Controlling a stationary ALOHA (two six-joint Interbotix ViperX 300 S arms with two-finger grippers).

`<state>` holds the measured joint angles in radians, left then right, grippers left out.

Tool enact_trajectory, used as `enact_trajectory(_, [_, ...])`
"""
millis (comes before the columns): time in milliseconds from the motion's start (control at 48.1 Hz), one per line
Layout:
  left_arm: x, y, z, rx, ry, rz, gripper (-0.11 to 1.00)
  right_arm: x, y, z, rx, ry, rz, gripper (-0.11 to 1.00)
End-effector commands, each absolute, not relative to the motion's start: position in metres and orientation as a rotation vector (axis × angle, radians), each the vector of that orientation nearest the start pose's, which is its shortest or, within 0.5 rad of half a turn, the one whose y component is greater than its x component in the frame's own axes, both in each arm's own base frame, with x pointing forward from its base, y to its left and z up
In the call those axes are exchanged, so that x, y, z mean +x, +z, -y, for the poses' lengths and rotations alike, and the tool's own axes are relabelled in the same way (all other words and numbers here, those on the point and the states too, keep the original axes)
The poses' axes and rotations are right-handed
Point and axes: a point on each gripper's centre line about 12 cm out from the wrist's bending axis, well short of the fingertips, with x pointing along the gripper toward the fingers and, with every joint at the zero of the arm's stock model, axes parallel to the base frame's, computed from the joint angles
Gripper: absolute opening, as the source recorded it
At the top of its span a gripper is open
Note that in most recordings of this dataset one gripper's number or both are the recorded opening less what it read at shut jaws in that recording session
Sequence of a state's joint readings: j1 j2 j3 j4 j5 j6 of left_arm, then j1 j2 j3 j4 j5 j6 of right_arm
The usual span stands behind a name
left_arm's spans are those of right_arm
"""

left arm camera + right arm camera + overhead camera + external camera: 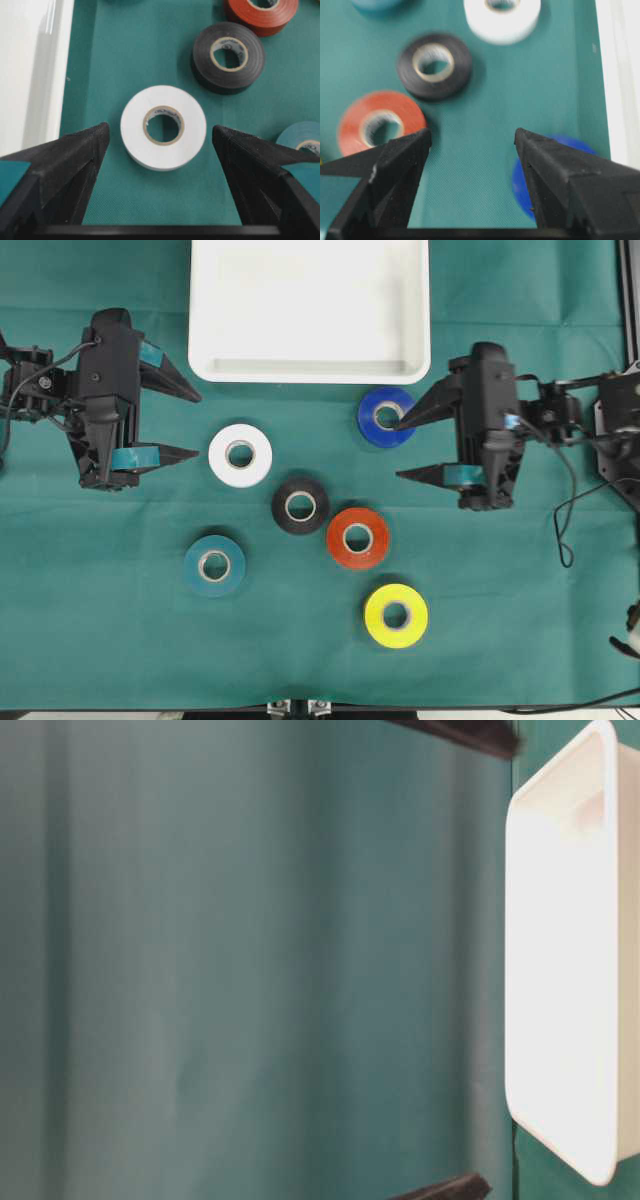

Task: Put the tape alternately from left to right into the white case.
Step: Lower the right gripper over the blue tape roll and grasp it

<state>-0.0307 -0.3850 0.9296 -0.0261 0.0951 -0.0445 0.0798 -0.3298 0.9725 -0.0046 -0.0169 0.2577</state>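
Note:
The roll is wider than my open fingers. My right gripper should pick up the whole blue roll [385,417] next by its narrow side [379,439], beside the roll's hollow core.
The white case [310,300] sits empty at the top centre. Six rolls of tape lie flat on the green cloth: white [240,455], black [300,505], red-orange [358,537], blue [387,416], teal [215,565] and yellow [396,615]. My left gripper [197,424] is open just left of the white roll [163,127], which lies ahead between its fingertips without touching them. My right gripper [399,451] is open and holds nothing. Its upper fingertip overlaps the blue roll [519,186], which is partly hidden behind that finger.
The case's long side [30,75] runs along the left of the left wrist view and the case wall [620,75] along the right of the right wrist view. Black [228,57] and red-orange [357,122] rolls lie between the arms. Cables hang at the right edge [565,530].

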Motion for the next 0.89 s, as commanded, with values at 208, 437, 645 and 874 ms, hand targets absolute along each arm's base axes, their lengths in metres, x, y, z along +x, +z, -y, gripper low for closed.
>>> enact_trajectory(208, [0.299, 0.212, 0.01, -0.06, -0.014, -0.605, 0.66, 0.307, 0.16, -0.009, 0.228, -0.065, -0.74, 0.79])
enact_trajectory(437, [0.299, 0.212, 0.01, -0.06, -0.014, -0.605, 0.66, 0.315, 0.142, -0.007, 0.223, -0.077, -0.796, 0.79])
enact_trajectory(645, [0.298, 0.212, 0.01, -0.062, -0.013, -0.607, 0.66, 0.322, 0.126, 0.0, 0.23, -0.103, -0.844, 0.79])
enact_trajectory(874, [0.298, 0.211, 0.01, -0.062, -0.013, -0.61, 0.66, 0.325, 0.114, 0.007, 0.238, -0.128, -0.877, 0.78])
